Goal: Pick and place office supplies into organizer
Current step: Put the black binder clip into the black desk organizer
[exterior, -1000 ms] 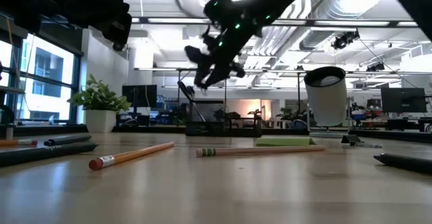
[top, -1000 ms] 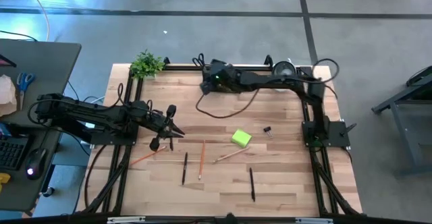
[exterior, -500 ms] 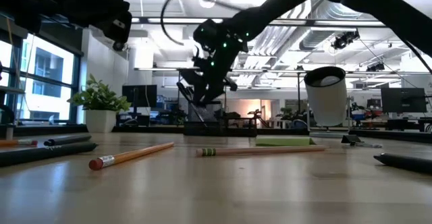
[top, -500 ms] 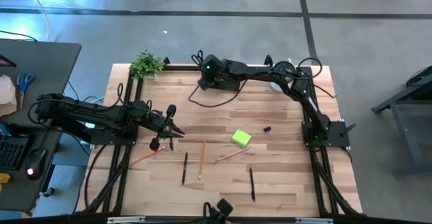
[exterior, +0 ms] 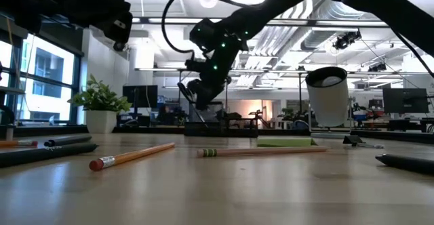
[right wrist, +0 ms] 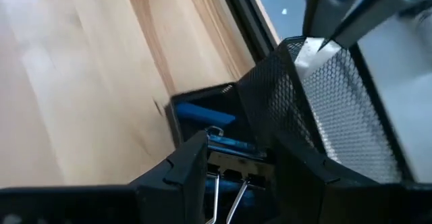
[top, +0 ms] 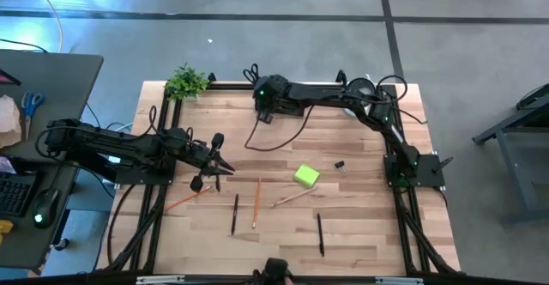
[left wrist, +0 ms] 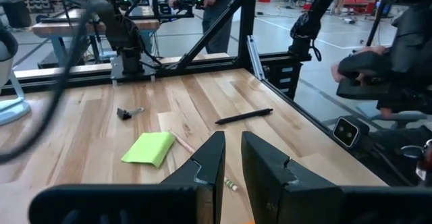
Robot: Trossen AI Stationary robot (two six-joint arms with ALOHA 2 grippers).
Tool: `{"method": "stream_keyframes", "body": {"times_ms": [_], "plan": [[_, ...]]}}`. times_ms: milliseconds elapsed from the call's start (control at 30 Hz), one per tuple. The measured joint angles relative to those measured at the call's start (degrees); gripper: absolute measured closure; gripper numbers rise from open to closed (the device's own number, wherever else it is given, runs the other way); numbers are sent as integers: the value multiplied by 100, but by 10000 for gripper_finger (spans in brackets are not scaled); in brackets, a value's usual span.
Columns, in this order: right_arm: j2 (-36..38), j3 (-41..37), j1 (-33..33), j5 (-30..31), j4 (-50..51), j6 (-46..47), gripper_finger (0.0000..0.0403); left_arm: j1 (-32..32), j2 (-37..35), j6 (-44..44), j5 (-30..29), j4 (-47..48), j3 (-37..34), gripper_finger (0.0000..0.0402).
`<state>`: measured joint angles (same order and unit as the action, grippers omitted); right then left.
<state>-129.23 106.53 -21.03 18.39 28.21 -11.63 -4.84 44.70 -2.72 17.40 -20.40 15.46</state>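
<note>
My right gripper opens now, since the binder clip's black body (right wrist: 236, 162) sits within the rim of the organizer's section holding the blue eraser (right wrist: 202, 113).
My right gripper (right wrist: 236, 173) hangs over the black mesh organizer (right wrist: 317, 109) at the table's far edge and is shut on a black binder clip (right wrist: 233, 160). A blue eraser (right wrist: 202, 113) lies in the compartment below it. Scissors (right wrist: 331, 11) stick up out of the tall mesh part. The right arm (top: 283, 92) covers most of the organizer in the high view. My left gripper (top: 223, 165) waits near the table's left edge, fingers (left wrist: 212, 163) almost together. On the wood lie the lime-green pad (top: 306, 176), another clip (top: 340, 166), pencils (top: 255, 201) and pens (top: 320, 233). My right gripper has the binder clip's black body (right wrist: 236, 162) pinched between its two fingers, coming from above and pointing down. The clip's wire handles (right wrist: 219, 193) run back up between the fingers. Whether the clip rests on the organizer's compartment below, I cannot tell.
A small potted plant (top: 186, 81) stands at the far left corner and a small white lamp (top: 360, 87) at the far right, beside the right arm. The right arm's cable (top: 274, 139) loops over the far half of the table. A desk (top: 34, 148) stands left of the table.
My right gripper has come down from well above the table to just over the organizer at the far edge, shifting a little toward the table's left and turning. Its cable has swung into a wider loop. My left arm has kept still.
</note>
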Motion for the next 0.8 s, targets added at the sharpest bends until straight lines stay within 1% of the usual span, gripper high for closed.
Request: {"method": "stream_keyframes", "body": {"times_ms": [100, 200, 467, 567, 800], "plan": [[0, -2, 55, 198, -20, -481, 262, 0, 1, 2, -4, 0, 0, 362], [0, 0, 83, 299, -18, -638, 262, 0, 1, 2, -4, 0, 0, 362], [0, 0, 80, 66, -99, -534, 259, 0, -1, 4, -4, 0, 0, 362], [0, -1, 78, 110, -109, -488, 239, 0, -1, 7, -4, 0, 0, 362], [0, 0, 78, 261, -89, -364, 173, 0, -1, 9, -4, 0, 0, 362]]}}
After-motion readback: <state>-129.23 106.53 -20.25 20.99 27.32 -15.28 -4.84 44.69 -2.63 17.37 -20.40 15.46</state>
